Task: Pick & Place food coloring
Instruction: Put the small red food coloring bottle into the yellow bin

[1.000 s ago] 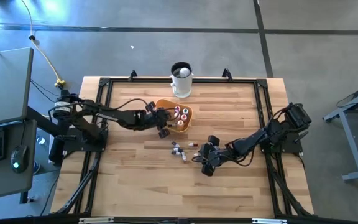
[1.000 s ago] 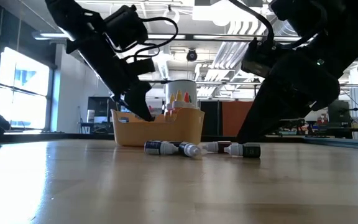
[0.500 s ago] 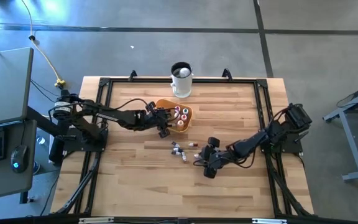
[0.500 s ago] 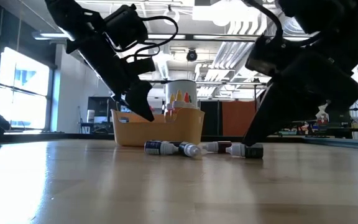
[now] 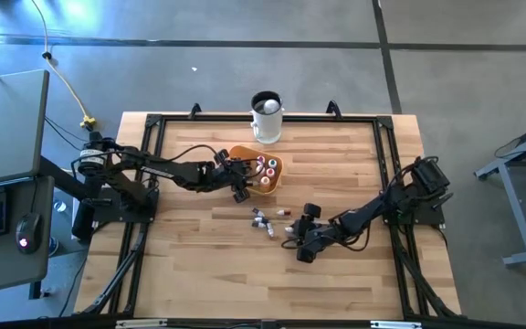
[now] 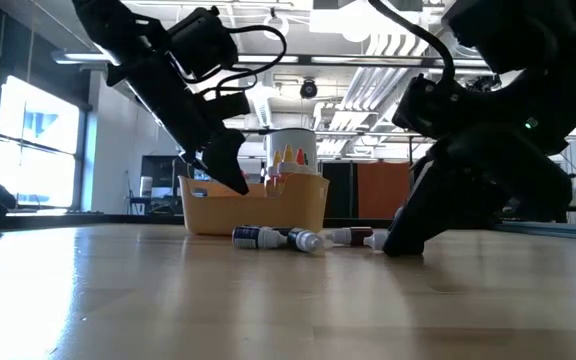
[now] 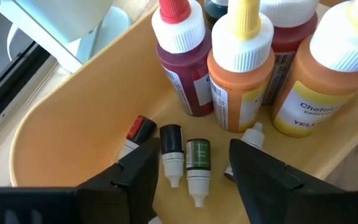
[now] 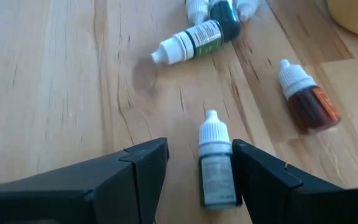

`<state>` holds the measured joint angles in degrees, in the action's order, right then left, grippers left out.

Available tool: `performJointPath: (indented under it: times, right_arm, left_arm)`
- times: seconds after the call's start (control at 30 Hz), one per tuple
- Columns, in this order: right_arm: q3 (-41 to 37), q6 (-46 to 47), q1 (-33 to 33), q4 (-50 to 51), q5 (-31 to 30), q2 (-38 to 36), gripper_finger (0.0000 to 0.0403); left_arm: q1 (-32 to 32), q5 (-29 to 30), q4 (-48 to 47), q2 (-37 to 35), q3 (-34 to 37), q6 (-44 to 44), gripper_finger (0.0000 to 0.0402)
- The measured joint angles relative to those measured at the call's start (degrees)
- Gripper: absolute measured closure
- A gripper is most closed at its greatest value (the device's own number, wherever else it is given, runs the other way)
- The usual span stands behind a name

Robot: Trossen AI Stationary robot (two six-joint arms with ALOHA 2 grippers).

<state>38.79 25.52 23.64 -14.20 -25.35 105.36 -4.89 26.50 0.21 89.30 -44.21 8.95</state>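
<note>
The white-capped bottle's body [image 8: 219, 180] is between my right gripper's fingers, so it is time for my right gripper to close on the bottle.
Several tiny food coloring bottles [image 5: 263, 219] lie on their sides on the wooden table, and the low view shows them in a row [image 6: 303, 240]. My right gripper [image 5: 299, 239] is open and low over the table. A white-capped, grey-green bottle [image 8: 215, 171] lies between its fingers [image 8: 201, 155]. My left gripper [image 5: 240, 178] is open above the orange bowl [image 5: 272, 178]. In the left wrist view more tiny bottles [image 7: 197, 162] lie on the bowl's floor below the open fingers [image 7: 194, 158]. Larger red, orange and yellow bottles [image 7: 241, 62] stand behind them. My right gripper stands astride the white-capped bottle's body [image 8: 219, 180], coming slanting down from the table's right side, fingers along the bottle. The bottle lies flat on the table close to one finger [image 8: 260, 180]. Whether that finger touches it, I cannot tell.
A white mug [image 5: 266, 117] stands at the table's far edge behind the bowl. A green bottle [image 8: 194, 37] and a brownish-red bottle [image 8: 309, 102] lie just beyond my right gripper. Black frame rails run along the table's sides. Bare wood lies toward the near edge.
My right gripper has come down to the table and edged slightly left toward the lying bottles. In the low view it now stands in front of the rightmost bottle. My left gripper has kept still over the bowl.
</note>
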Motion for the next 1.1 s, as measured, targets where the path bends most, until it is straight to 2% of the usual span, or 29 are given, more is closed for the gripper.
performJointPath:
  times: [0.23,0.33,0.6,0.8,0.97,1.03,1.1]
  right_arm:
    - [-0.12,-0.07,-0.07,-0.48,0.34,-0.27,0.0240]
    - [-0.14,-0.09,-0.07,-0.48,0.57,-0.24,0.0264]
    - [-0.27,-0.14,-0.09,-2.33,-0.29,-0.18,0.0335]
    - [-0.62,-5.94,-0.68,-13.76,-3.96,0.47,0.0331]
    - [3.11,-13.85,-4.59,-22.21,-11.19,0.13,0.0327]
    - [6.07,-16.56,-7.59,-22.56,-10.53,0.17,0.0331]
    - [9.82,-18.16,-10.71,-20.97,-6.00,0.11,0.0333]
  left_arm:
    - [0.02,-0.04,-0.02,0.00,0.00,0.31,0.0208]
    - [0.02,-0.90,0.03,0.00,0.00,0.33,0.0208]
    - [1.08,-7.57,-0.68,-3.20,-1.05,0.38,0.0208]
    - [5.72,-14.75,-0.70,-6.23,-3.02,0.35,0.0208]
    - [10.26,-14.56,-0.96,-7.42,-3.04,0.35,0.0208]
    - [11.81,-13.00,-0.46,-8.05,-3.04,0.34,0.0208]
    - [13.20,-10.53,-1.07,-9.29,-3.04,0.35,0.0208]
